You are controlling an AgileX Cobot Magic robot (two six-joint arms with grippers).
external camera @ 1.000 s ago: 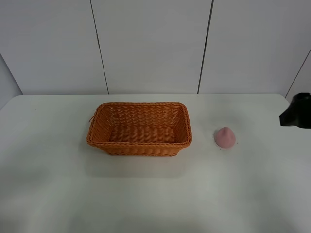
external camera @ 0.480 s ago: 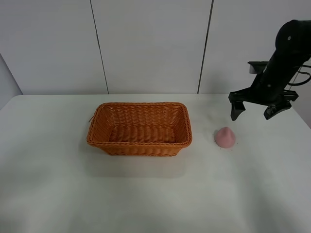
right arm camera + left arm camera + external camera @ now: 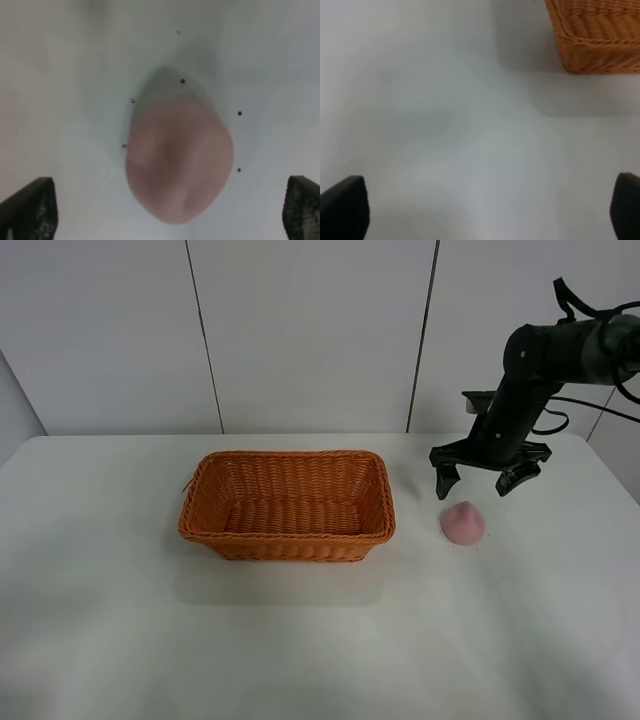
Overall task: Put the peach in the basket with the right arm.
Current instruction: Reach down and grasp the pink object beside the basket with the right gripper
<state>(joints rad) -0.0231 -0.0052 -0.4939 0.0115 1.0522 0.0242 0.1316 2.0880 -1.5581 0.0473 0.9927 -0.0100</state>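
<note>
My right gripper is to put the peach (image 3: 463,523) in the basket (image 3: 287,505), so it needs to grab the peach's rounded sides next.
The pale-pink peach (image 3: 463,523) sits on the white table, to the right of the orange wicker basket (image 3: 287,505). My right gripper (image 3: 483,480) hangs open just above and behind the peach, its black fingers spread to either side. In the right wrist view the peach (image 3: 178,160) lies directly below, between the two fingertips (image 3: 29,205) at the frame's corners. In the left wrist view a corner of the basket (image 3: 595,35) shows, and the left gripper (image 3: 487,210) is open over bare table. The left arm does not show in the exterior view.
The white table (image 3: 320,640) stretches wide around the basket. A panelled white wall (image 3: 310,330) stands behind it. The right arm's black links and cables (image 3: 590,345) reach in from the upper right. Small dark specks (image 3: 182,80) dot the table around the peach.
The right arm has swung in from the right edge toward the left and lower, bringing its open gripper over the peach. Peach and basket have not moved.
</note>
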